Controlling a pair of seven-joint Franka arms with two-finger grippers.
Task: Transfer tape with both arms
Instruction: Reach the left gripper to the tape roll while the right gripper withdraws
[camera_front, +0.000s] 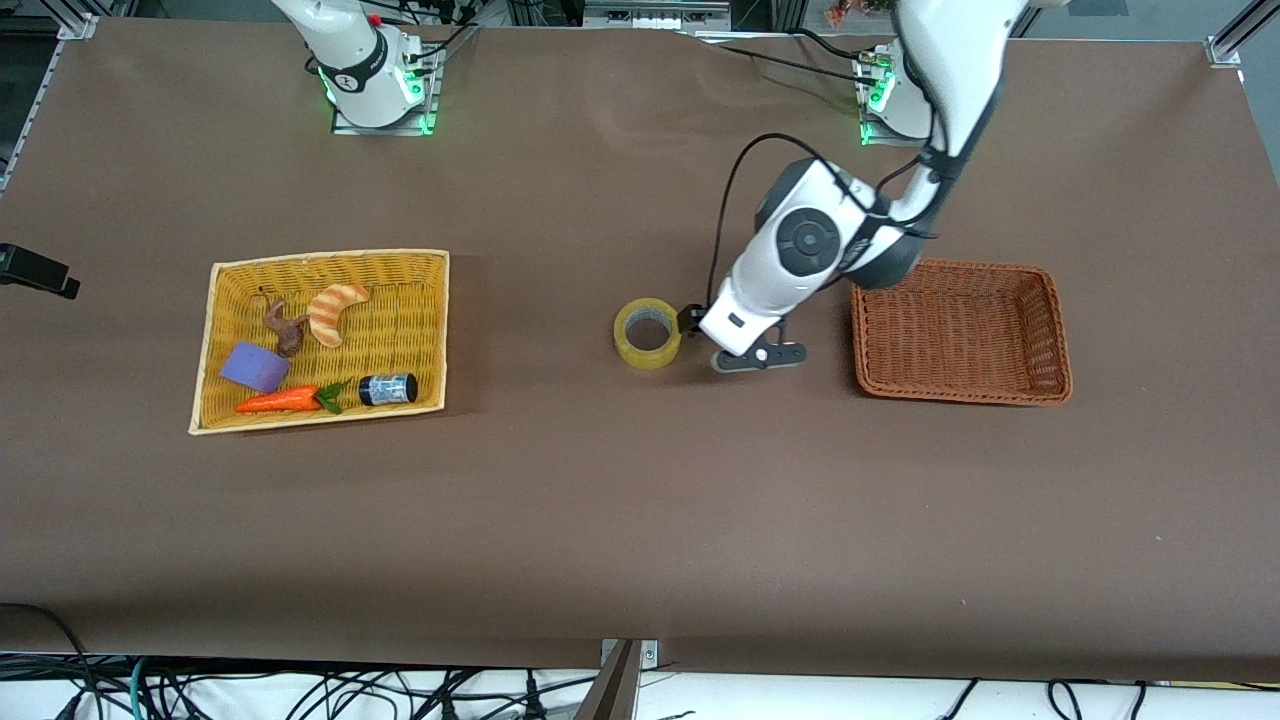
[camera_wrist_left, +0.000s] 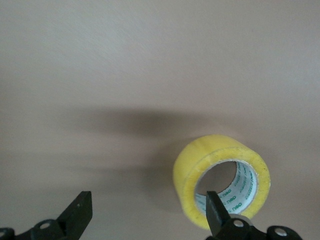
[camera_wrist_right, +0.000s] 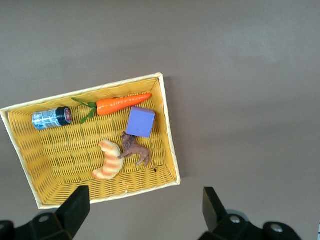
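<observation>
The yellow tape will be grabbed next by its ring's side (camera_front: 647, 356) with my left gripper, so that I can transfer it into the brown basket (camera_front: 960, 336).
The tape (camera_front: 647, 333), a yellowish ring lying with its hole up, sits on the brown table between the two baskets. My left gripper (camera_front: 692, 320) is low beside it, on the side toward the brown basket. In the left wrist view the left gripper (camera_wrist_left: 147, 202) is open and empty. One of its fingertips (camera_wrist_left: 214, 207) shows in front of the tape (camera_wrist_left: 200, 170) at its rim, and the tape is not between the fingers. My right gripper (camera_wrist_right: 145, 200) is open and empty, high over the table beside the yellow basket (camera_wrist_right: 170, 135). One of its fingers shows at the left edge of the front view.
The yellow basket (camera_front: 330, 255) at the right arm's end holds a striped croissant toy (camera_front: 335, 312), a brown figure (camera_front: 285, 325), a purple block (camera_front: 254, 367), a carrot (camera_front: 280, 401) and a dark jar (camera_front: 388, 389). An empty brown wicker basket (camera_front: 960, 395) stands beside the left arm.
</observation>
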